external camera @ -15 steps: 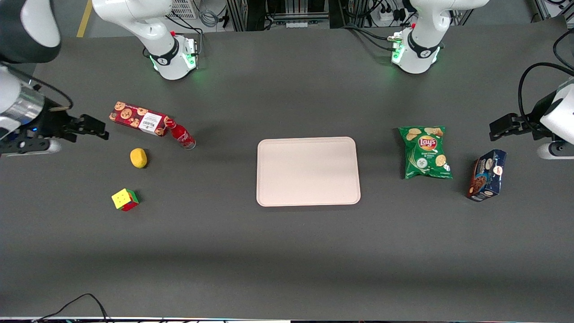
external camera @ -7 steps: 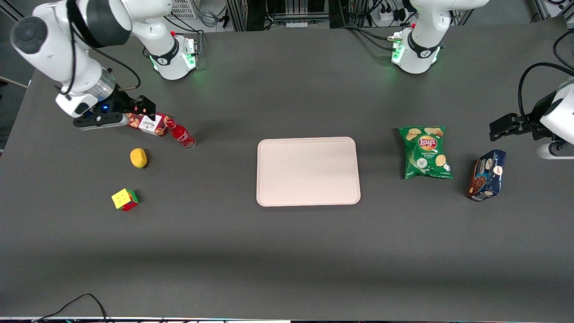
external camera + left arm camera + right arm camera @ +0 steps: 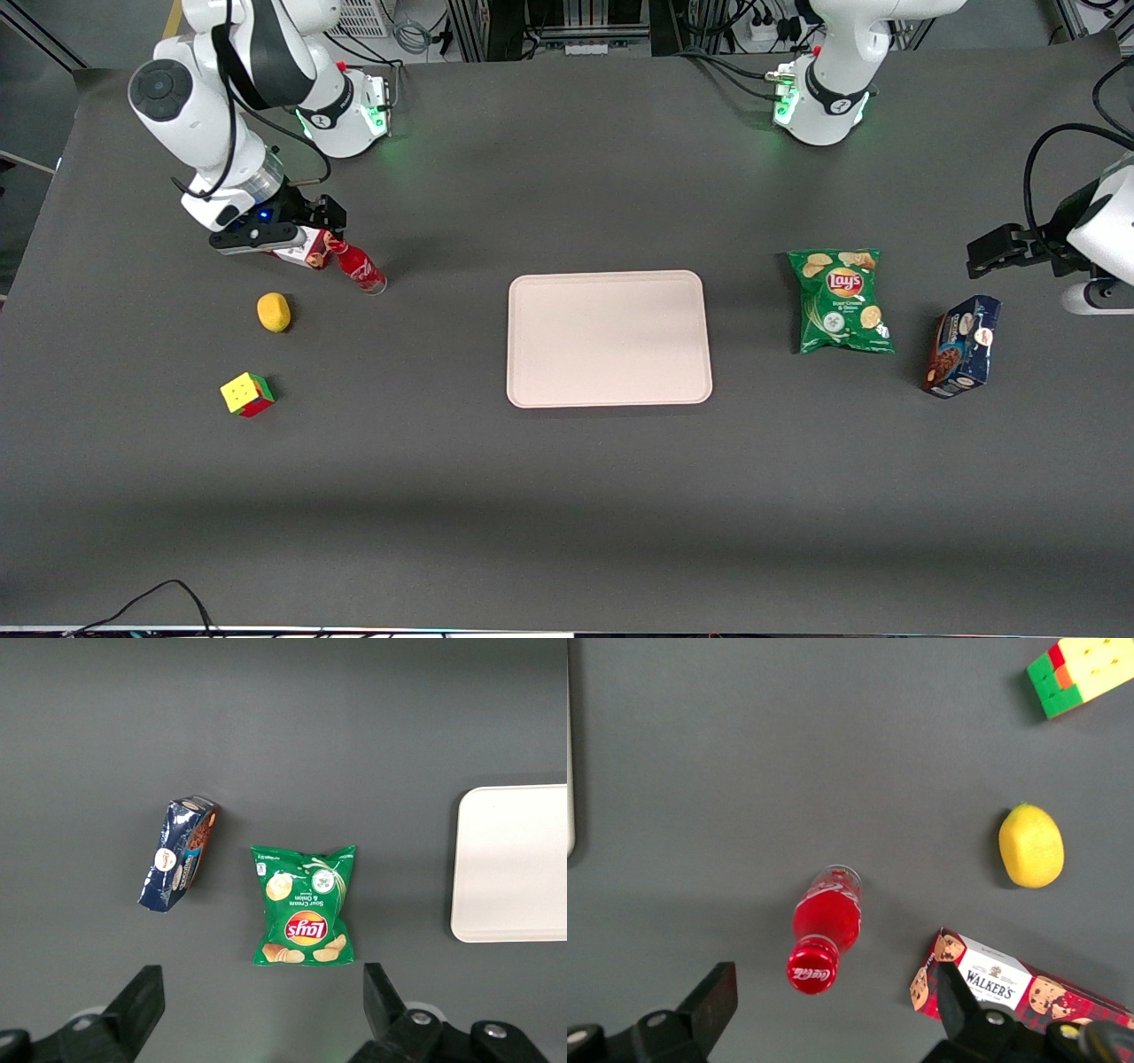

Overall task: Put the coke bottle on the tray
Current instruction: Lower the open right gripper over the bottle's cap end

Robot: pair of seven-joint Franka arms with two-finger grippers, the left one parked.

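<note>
The robot's right gripper will next grab the coke bottle by its red cap (image 3: 334, 244) to place it on the tray (image 3: 609, 390).
The coke bottle (image 3: 360, 268) is small and red with a red cap, and stands upright on the dark table, a little apart from one end of a red cookie box. In the right wrist view the bottle (image 3: 825, 932) shows from above, cap toward the camera. My right gripper (image 3: 324, 213) hovers above the table over the cookie box, a little farther from the front camera than the bottle. It is open and empty, and its fingers (image 3: 710, 1000) stand wide apart with the cap just ahead of the gap. The pale pinkish-beige tray (image 3: 609, 390) lies at the table's middle.
The red cookie box (image 3: 306, 252) is partly hidden under my gripper. A yellow lemon (image 3: 274, 312) and a colour cube (image 3: 247, 394) lie nearer the front camera. A green chips bag (image 3: 842, 299) and a blue box (image 3: 961, 346) lie toward the parked arm's end.
My right arm has swung in from the table's end toward the bottle, now covering part of the cookie box. The bottle and the other things have not moved.
</note>
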